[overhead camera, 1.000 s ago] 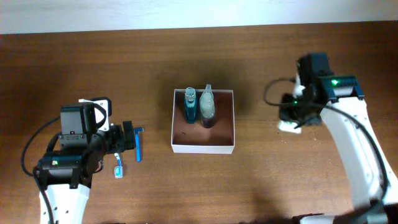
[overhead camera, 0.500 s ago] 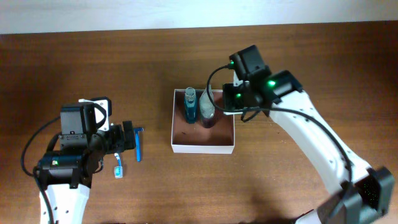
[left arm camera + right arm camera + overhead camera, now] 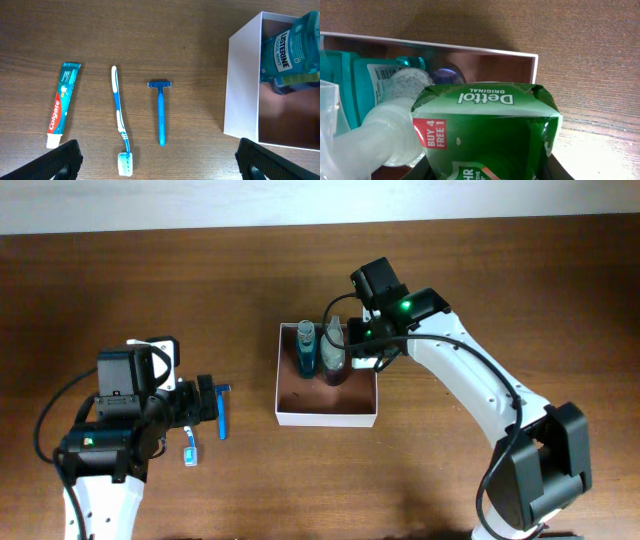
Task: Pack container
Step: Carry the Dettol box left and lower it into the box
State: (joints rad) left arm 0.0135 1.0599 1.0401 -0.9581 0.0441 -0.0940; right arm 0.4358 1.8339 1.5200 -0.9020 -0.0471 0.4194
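Observation:
The Dettol packet is above the container's free far corner and would land inside, so my right gripper should open its fingers.
The container (image 3: 327,419) is a square white-walled box with a reddish-brown floor at the table's middle. It holds an upright blue Listerine bottle (image 3: 306,351) and a clear bottle (image 3: 333,354). My right gripper (image 3: 366,343) is shut on a green Dettol packet (image 3: 485,127) and holds it over the container's far right corner (image 3: 532,60), next to the clear bottle (image 3: 385,132). My left gripper (image 3: 205,402) is open and empty, left of the container (image 3: 242,85), above a blue razor (image 3: 160,112) and a blue toothbrush (image 3: 120,122).
A Colgate toothpaste tube (image 3: 62,105) lies left of the toothbrush. The razor (image 3: 221,413) and toothbrush (image 3: 190,450) lie on the wooden table beside my left gripper. The Listerine bottle (image 3: 287,50) fills the container's far left part.
My right arm has swung left from the table's right side to the container's far right corner, carrying the green packet. The left arm has not moved.

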